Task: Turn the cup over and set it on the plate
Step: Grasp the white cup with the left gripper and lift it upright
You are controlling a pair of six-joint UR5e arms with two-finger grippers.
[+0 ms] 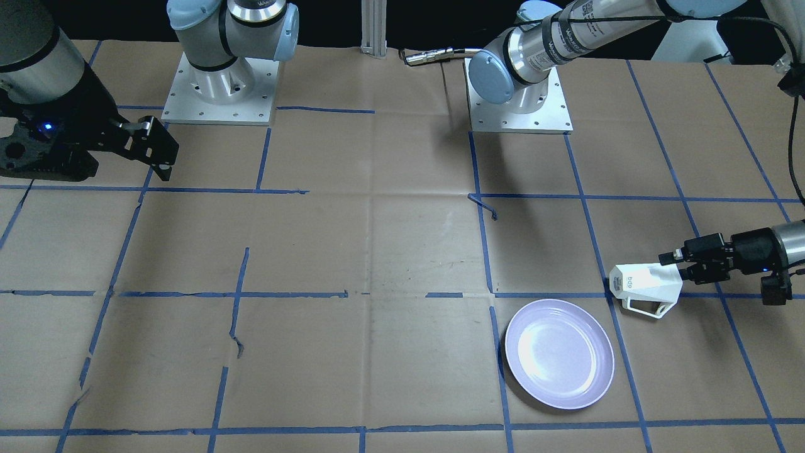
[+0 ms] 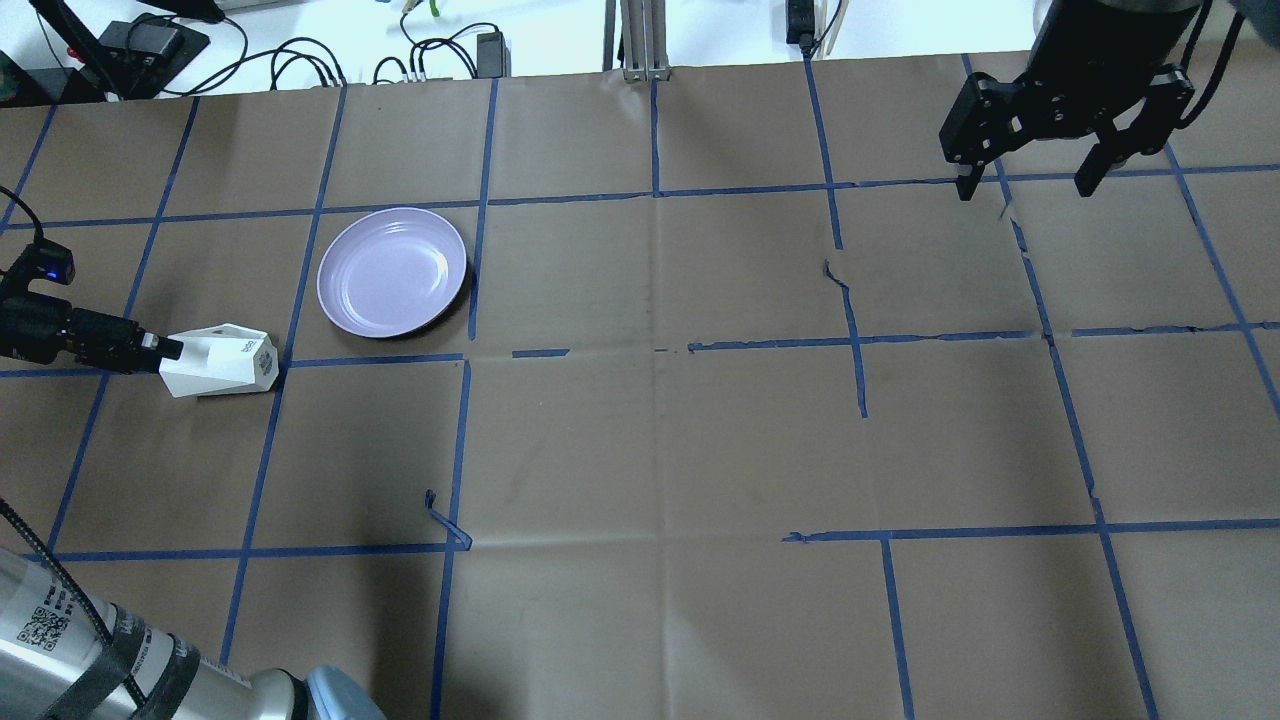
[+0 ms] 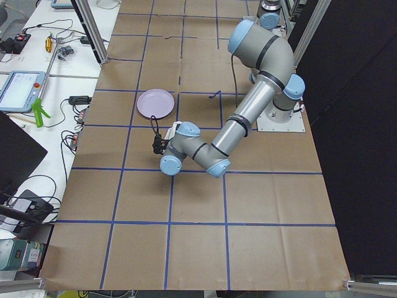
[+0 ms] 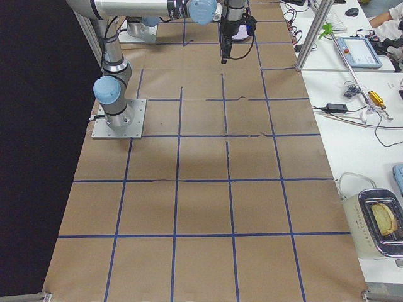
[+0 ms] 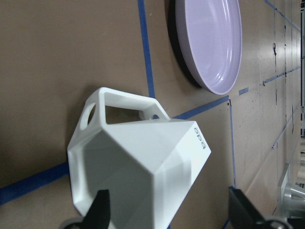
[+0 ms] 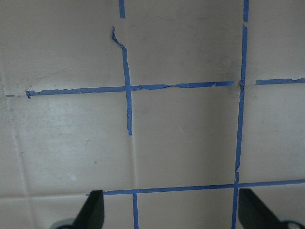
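Note:
The cup's faceted body (image 1: pixel 643 279) gets wide toward its opening, so next my left gripper should take hold of the thin side at the cup's rim (image 1: pixel 678 275).
The white faceted cup (image 1: pixel 644 288) lies on its side on the paper-covered table, narrow base toward the plate and handle on its side; it also shows in the overhead view (image 2: pixel 222 362) and the left wrist view (image 5: pixel 138 162). The lavender plate (image 1: pixel 560 354) sits empty just beside it (image 2: pixel 392 272) (image 5: pixel 214 43). My left gripper (image 1: pixel 674 264) (image 2: pixel 168 350) (image 5: pixel 169 212) is tilted above the table at the cup's wide end, jaws open, one finger over the cup's wall and the other clear of it. My right gripper (image 1: pixel 157 151) (image 2: pixel 1022 188) is open and empty, raised at the table's other end.
Brown paper with a blue tape grid covers the table (image 2: pixel 660 440). The two arm bases (image 1: pixel 217 88) (image 1: pixel 519 94) stand at the robot's edge. Cables and devices lie past the far edge (image 2: pixel 300 60). The right wrist view shows only bare paper (image 6: pixel 181 138).

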